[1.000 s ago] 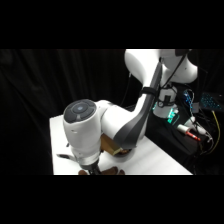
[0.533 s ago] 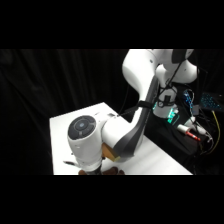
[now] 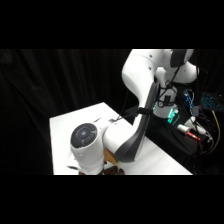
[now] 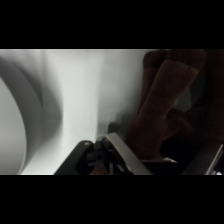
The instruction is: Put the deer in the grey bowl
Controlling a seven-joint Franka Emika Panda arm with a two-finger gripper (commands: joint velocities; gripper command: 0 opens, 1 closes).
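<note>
Next, my gripper grabs the deer [image 4: 167,95] by its body [image 4: 156,134], behind the legs, to put it in the grey bowl.
The deer [image 4: 167,95], a dark reddish-brown soft toy, fills the right half of the wrist view, lying on the white table. My gripper [image 4: 162,146] stands open around it, one metal finger [image 4: 125,152] to its left and the other at the picture's right edge. The grey bowl [image 4: 27,92] shows only as a curved rim at the far left, apart from the deer. In the side view the arm's big white wrist [image 3: 87,142] hides the gripper at the table's front edge. A dark brown bit of the deer [image 3: 113,171] peeks out below the wrist.
A tan-orange lumpy thing [image 3: 111,159] lies just behind the wrist. The white table [image 3: 70,127] stretches back and to the right. Electronics and cables [image 3: 187,125] sit beside the arm's base at the right.
The arm's wrist has come down and a little forward toward the table's front edge, slowing over the last half second.
</note>
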